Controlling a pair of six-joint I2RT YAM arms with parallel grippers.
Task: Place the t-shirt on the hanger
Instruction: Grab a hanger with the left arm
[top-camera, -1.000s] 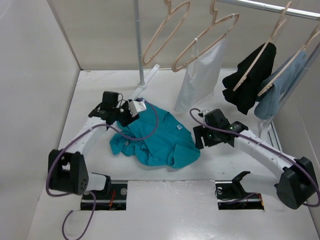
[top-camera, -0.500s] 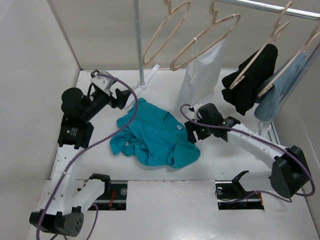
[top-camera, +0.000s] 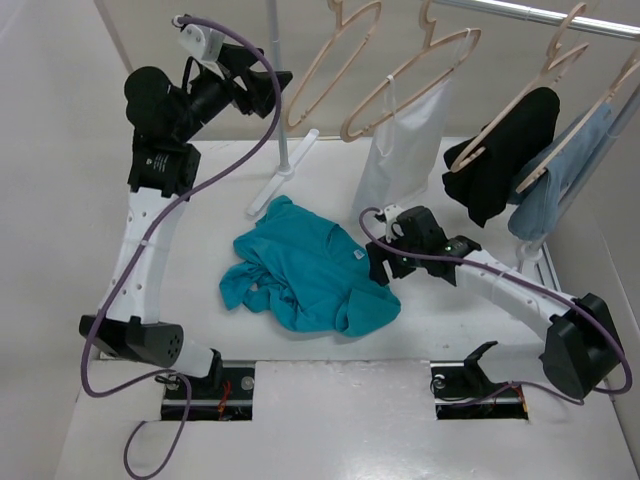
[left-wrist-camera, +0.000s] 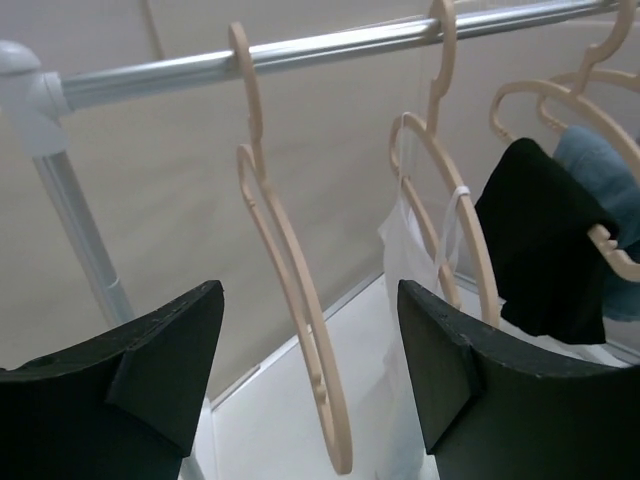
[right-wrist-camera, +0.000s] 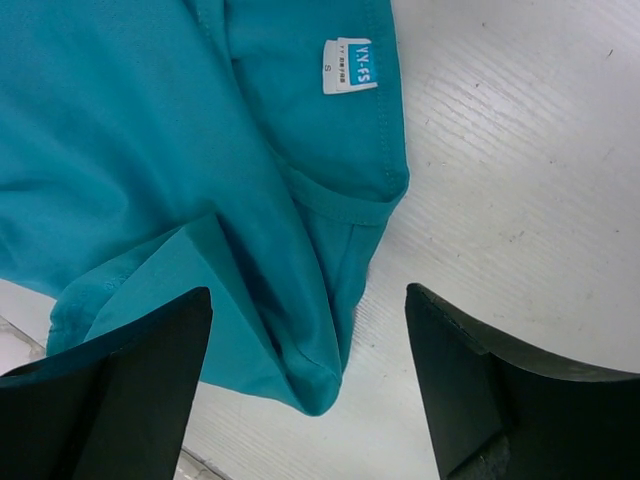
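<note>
The left gripper grips the wooden hanger by its near end (top-camera: 294, 117) (left-wrist-camera: 334, 428) next, which leaves the hanger's hook and upper arm free to unhook and hand over.
The teal t-shirt (top-camera: 305, 275) lies crumpled on the table, its white neck label (right-wrist-camera: 350, 65) facing up. The bare wooden hanger (top-camera: 294, 120) hangs on the rail at the far left. My left gripper (top-camera: 264, 90) is raised high just left of it and stands open. In the left wrist view the hanger (left-wrist-camera: 290, 260) dangles ahead between the spread fingers, untouched by them. My right gripper (top-camera: 385, 262) hovers open over the t-shirt's right edge. In the right wrist view a fold of the t-shirt (right-wrist-camera: 150, 150) lies under the gap in the right gripper (right-wrist-camera: 308, 295).
A metal rail (top-camera: 540, 15) on an upright pole (top-camera: 280, 90) carries other hangers: one with a white top (top-camera: 400, 150), one with a black garment (top-camera: 500, 160), one with a pale blue garment (top-camera: 565, 170). Walls close in at the left and back.
My left arm has risen from the t-shirt's left side up to the rail beside the bare hanger, its jaws wider. My right gripper has shifted left to the t-shirt's edge.
</note>
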